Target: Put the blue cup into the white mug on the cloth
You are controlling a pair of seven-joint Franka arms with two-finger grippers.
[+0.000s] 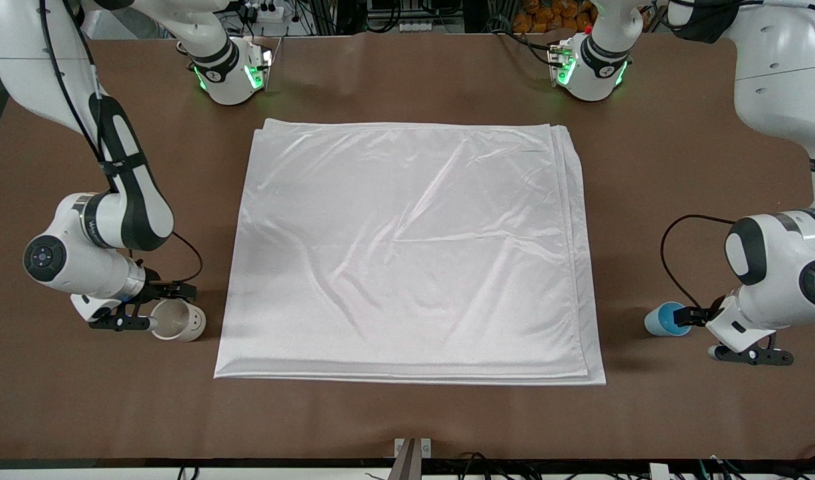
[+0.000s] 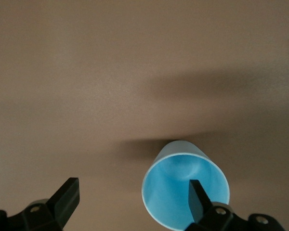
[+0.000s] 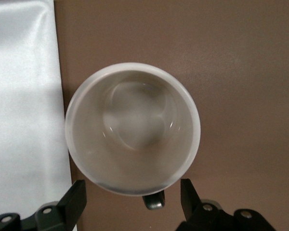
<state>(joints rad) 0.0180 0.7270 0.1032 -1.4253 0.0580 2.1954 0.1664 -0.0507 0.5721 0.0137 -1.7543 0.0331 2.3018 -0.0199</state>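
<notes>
The blue cup should go into the white mug (image 1: 178, 321), so I should grab the cup by its rim with my left gripper next.
The white mug (image 1: 178, 321) is on the brown table beside the cloth (image 1: 407, 253), toward the right arm's end. My right gripper (image 1: 155, 308) is open around it. In the right wrist view the mug (image 3: 132, 127) shows its empty inside, and its black handle (image 3: 154, 199) lies between the open fingers of my right gripper (image 3: 133, 197). The blue cup (image 1: 664, 319) is on the table toward the left arm's end. My left gripper (image 1: 699, 335) is open at it. In the left wrist view (image 2: 133, 199) one finger is over the cup's (image 2: 176, 185) inside and the other is wide outside.
The cloth lies flat in layers over the table's middle, with nothing on it; its edge shows in the right wrist view (image 3: 24, 110). The arms' bases (image 1: 230, 70) stand along the table's edge farthest from the front camera. Bare brown table (image 1: 407, 420) surrounds the cloth.
</notes>
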